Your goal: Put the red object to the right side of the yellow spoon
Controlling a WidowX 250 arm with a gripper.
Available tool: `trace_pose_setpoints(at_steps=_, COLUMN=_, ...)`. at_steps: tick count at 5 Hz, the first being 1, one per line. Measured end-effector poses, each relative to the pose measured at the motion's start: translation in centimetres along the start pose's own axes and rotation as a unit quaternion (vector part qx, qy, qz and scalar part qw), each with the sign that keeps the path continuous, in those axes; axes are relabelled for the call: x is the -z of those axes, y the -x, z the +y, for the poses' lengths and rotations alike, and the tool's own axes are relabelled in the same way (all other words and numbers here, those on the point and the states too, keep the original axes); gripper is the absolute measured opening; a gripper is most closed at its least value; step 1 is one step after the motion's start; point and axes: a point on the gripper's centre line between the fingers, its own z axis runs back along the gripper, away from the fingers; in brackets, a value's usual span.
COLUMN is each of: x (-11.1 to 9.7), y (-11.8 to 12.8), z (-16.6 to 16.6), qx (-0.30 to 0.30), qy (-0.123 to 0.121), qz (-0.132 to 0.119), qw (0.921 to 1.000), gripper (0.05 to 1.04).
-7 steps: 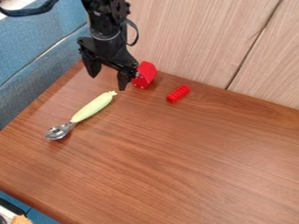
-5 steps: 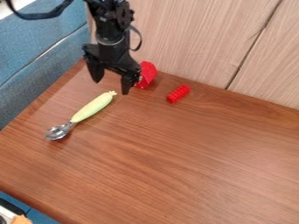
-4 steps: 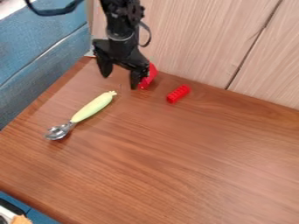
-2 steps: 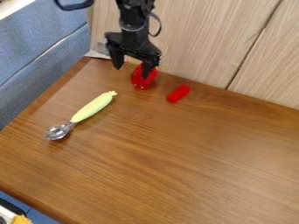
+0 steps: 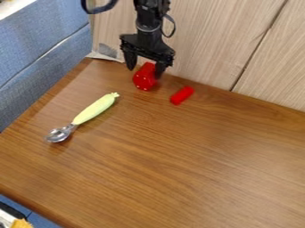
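My gripper takes hold of the larger red object by its rounded body next, to set it beside the yellow spoon.
The black gripper (image 5: 145, 70) hangs at the upper middle of the camera view, open, its two fingers spread over the larger red object. That red object (image 5: 143, 77) with small white dots stands near the back edge of the table, partly covered by the right finger. Whether the fingers touch it I cannot tell. A smaller red block (image 5: 182, 95) lies a little to its right. The spoon (image 5: 95, 109) with a yellow-green handle lies left of and nearer than both, its metal bowl pointing to the lower left.
The brown wooden table (image 5: 179, 160) spreads to the front and right. A light wood panel (image 5: 220, 40) rises along its back edge, and a blue cushioned surface (image 5: 42, 53) borders the left. An orange item (image 5: 21, 223) shows at the bottom left corner.
The gripper has moved right, and lately a bit up in the view, from left of the larger red object to over it. Its fingers stay apart; spoon and red things have not moved.
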Motion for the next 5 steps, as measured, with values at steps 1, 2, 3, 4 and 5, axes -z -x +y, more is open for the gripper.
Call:
trace_pose_setpoints(at_steps=1, x=1.00, y=-0.41, z=-0.36, qx=0.006, qy=-0.008, qz=0.005, qw=0.9999, gripper=0.955)
trace_pose_setpoints(at_steps=2, x=1.11, y=-0.46, z=-0.31, qx=0.002, qy=-0.019, qz=0.000, qw=0.9998, gripper=0.759)
trace_pose_setpoints(at_steps=3, x=1.24, y=-0.32, z=-0.34, qx=0.000, qy=-0.019, qz=0.000, qw=0.9998, gripper=0.758)
trace_pose_setpoints(at_steps=4, x=1.13, y=-0.26, z=-0.39, qx=-0.002, qy=-0.015, qz=0.001, qw=0.9999, gripper=0.757)
trace_pose_setpoints(at_steps=5, x=0.66, y=0.05, z=-0.32, qx=-0.001, qy=-0.015, qz=0.009, qw=0.9998, gripper=0.758)
